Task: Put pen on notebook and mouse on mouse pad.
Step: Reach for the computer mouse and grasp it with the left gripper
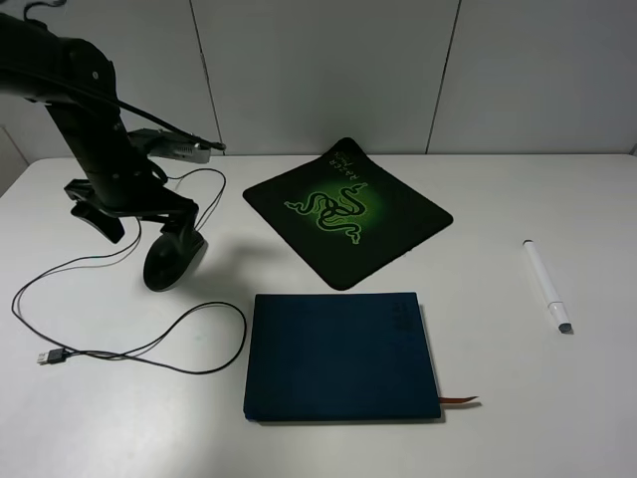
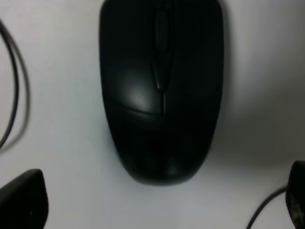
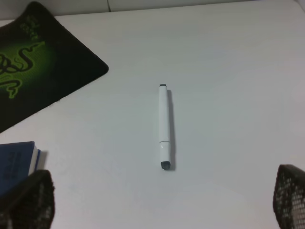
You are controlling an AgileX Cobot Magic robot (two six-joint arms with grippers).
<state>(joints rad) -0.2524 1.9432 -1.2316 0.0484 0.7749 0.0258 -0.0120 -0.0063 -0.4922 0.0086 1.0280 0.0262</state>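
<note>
My left gripper will set the black mouse on the mouse pad (image 1: 348, 217), so next it needs to take hold of the mouse (image 1: 162, 272) by its two long sides.
The black mouse (image 1: 169, 261) (image 2: 161, 90) lies on the white table at the left, off the mouse pad. My left gripper (image 1: 139, 224) (image 2: 159, 204) hovers just above it, open, and its fingertips (image 2: 23, 200) do not touch the mouse. The white pen (image 1: 546, 285) (image 3: 164, 126) lies on the table at the right, away from the dark blue notebook (image 1: 338, 354) (image 3: 16, 160). My right gripper (image 3: 157, 205) hangs open over the pen; it does not show in the high view. The black mouse pad (image 1: 348, 209) (image 3: 43, 62) with the green logo lies behind the notebook.
The mouse's thin cable (image 1: 129, 351) loops across the table's left part and ends in a USB plug (image 1: 50, 356). A brown ribbon (image 1: 460, 401) sticks out at the notebook's near right corner. A white wall stands behind the table.
</note>
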